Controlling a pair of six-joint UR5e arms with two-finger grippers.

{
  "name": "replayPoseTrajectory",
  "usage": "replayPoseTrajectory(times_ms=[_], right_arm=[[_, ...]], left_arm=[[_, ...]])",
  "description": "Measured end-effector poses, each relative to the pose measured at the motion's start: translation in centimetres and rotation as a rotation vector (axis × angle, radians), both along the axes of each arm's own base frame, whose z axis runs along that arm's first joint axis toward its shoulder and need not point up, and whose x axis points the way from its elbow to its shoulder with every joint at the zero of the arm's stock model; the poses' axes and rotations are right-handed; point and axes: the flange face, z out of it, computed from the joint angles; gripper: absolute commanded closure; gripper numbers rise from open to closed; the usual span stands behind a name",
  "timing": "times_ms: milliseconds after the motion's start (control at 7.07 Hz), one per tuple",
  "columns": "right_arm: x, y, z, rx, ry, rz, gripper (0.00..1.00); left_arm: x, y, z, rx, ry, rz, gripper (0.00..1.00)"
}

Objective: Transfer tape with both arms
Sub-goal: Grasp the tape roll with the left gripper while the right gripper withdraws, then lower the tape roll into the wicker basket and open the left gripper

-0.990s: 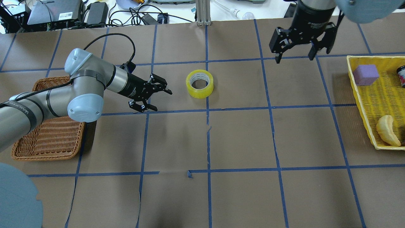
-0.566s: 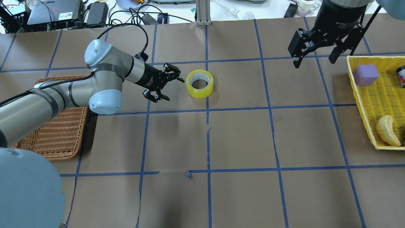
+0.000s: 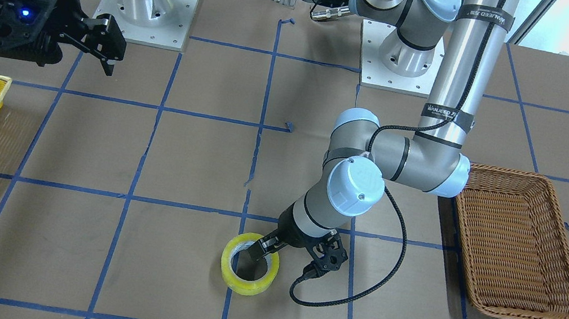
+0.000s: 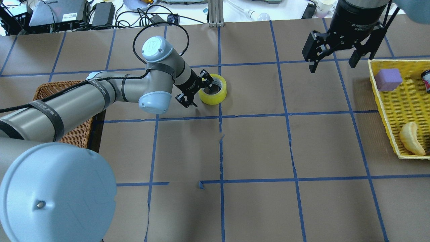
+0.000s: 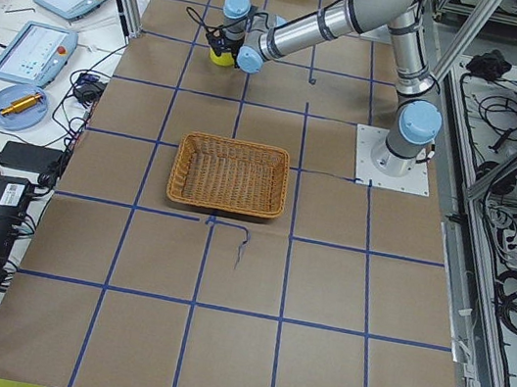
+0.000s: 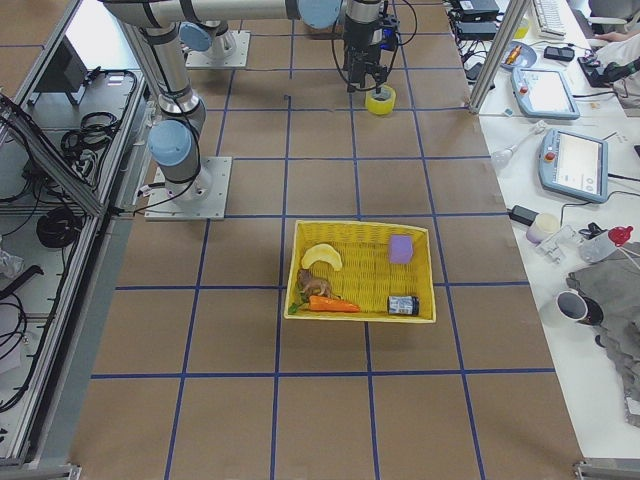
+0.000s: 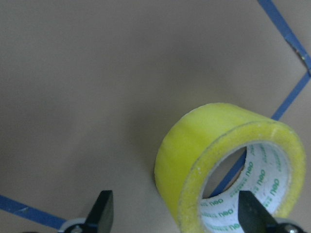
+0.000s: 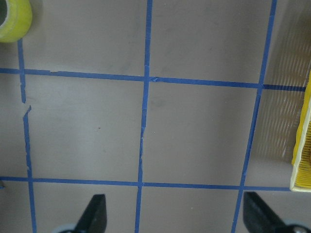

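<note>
The yellow tape roll needs to go into the basket (image 3: 517, 245), so next my left gripper needs to grab it by its ring side (image 3: 231, 256).
The yellow tape roll (image 4: 212, 90) lies flat on the brown paper near the table's middle, and shows in the front view (image 3: 249, 268). My left gripper (image 4: 197, 90) is open and straddles the roll's near wall, one finger inside the hole and the other outside. The left wrist view shows the roll (image 7: 214, 141) between the fingertips (image 7: 101, 212). My right gripper (image 4: 332, 65) is open and empty, held high at the far right, apart from the tape. In the right wrist view the tape (image 8: 12, 19) sits in the top left corner.
A brown wicker basket (image 3: 517, 242) stands by the left arm. A yellow mesh basket (image 4: 406, 104) at the right edge holds a purple block (image 4: 388, 79), a banana (image 4: 411, 138) and a can (image 4: 426, 80). Cables and devices line the far table edge.
My left arm has reached right to the tape, and its open fingers now straddle the roll's wall. My right gripper moved right toward the yellow basket and has nearly stopped.
</note>
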Motion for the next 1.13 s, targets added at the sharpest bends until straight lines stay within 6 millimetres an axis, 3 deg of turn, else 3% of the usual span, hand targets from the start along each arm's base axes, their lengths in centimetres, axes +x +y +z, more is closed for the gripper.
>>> replayPoseTrajectory(times_ms=[283, 424, 566, 848, 1131], right_arm=[[1.5, 0.7, 0.6, -0.022, -0.009, 0.017, 0.00], [1.6, 0.8, 0.8, -0.027, -0.010, 0.015, 0.00], [1.6, 0.9, 0.9, -0.031, -0.010, 0.007, 0.00], [1.7, 1.2, 1.3, -0.040, -0.010, -0.013, 0.00], [1.7, 1.4, 1.5, -0.043, -0.007, -0.017, 0.00]], left_arm=[[-0.5, -0.2, 0.5, -0.025, -0.037, -0.019, 1.00], [-0.3, -0.8, 1.9, -0.070, -0.065, -0.082, 1.00], [1.2, -1.8, 3.7, -0.110, -0.100, -0.222, 1.00], [9.5, -3.4, 7.8, -0.090, -0.129, -0.423, 1.00], [18.2, -1.9, 10.6, -0.025, -0.157, -0.661, 1.00]])
